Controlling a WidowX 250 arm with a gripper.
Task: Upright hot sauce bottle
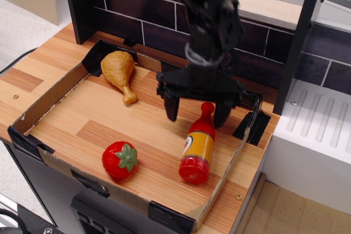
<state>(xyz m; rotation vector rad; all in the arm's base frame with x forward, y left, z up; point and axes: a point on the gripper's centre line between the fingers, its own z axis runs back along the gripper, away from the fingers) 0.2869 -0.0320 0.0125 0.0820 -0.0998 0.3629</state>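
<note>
I will next grab the hot sauce bottle with my gripper by its red cap [207, 108]. Then I will set the bottle upright on its base [194, 170].
The hot sauce bottle [198, 145] is glossy red with an orange-yellow label. It lies on its side in the right part of the cardboard tray [33, 114], its cap pointing to the back and its base to the front. My black gripper [197, 116] is open and hangs over the bottle's neck. One finger is to the left of the cap and the other to its right. It holds nothing.
A red strawberry [120, 159] lies at the tray's front left. A tan chicken drumstick [119, 72] lies at the back left. A dark brick wall [258, 50] stands behind the tray and a black post [299, 36] at the right.
</note>
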